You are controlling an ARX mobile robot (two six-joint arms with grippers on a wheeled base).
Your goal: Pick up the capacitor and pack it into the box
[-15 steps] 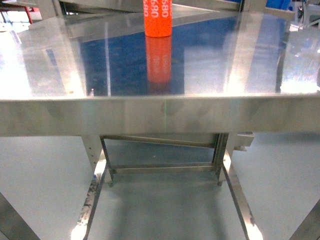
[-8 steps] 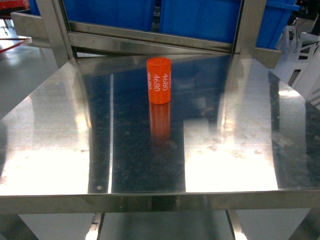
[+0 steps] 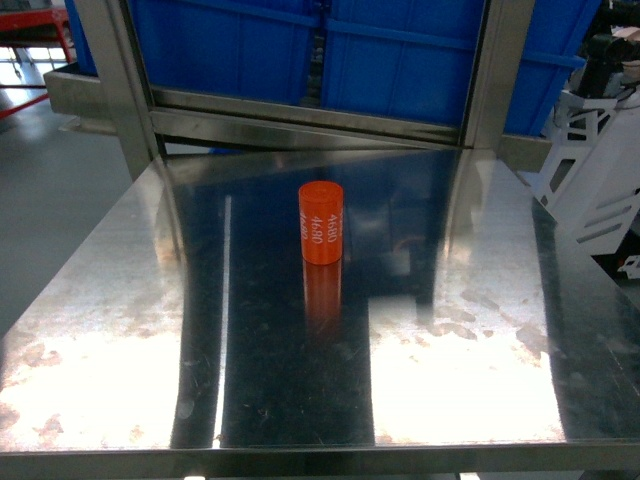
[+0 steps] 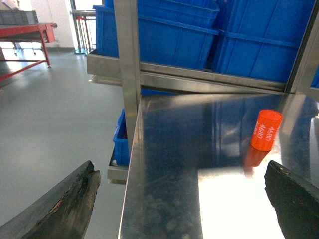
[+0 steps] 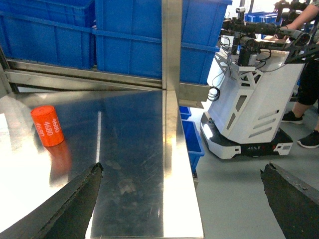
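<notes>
The robot needs to grab the capacitor by its cylindrical body (image 3: 321,229) with the left gripper next, which leaves its top end (image 3: 320,187) free, and so pack it into the box.
The capacitor (image 3: 321,222) is a small orange-red cylinder marked 4680, standing upright near the middle of a shiny steel table (image 3: 480,330). In the left wrist view the capacitor (image 4: 266,129) lies ahead and to the right of my left gripper (image 4: 180,172), which is open and empty over the table's left edge. In the right wrist view the capacitor (image 5: 47,126) sits far left of my right gripper (image 5: 181,169), open and empty over the table's right edge. The box is out of view. Neither gripper shows in the head view.
Large blue bins (image 3: 400,60) fill a steel rack behind the table, with upright posts (image 3: 110,80) at the back corners. A white wheeled robot (image 5: 249,109) stands on the floor to the right. Small blue bins (image 4: 121,144) sit under the table's left side.
The head view has risen from the table's front edge and legs to looking down on the tabletop. The capacitor stays at the same spot on the table.
</notes>
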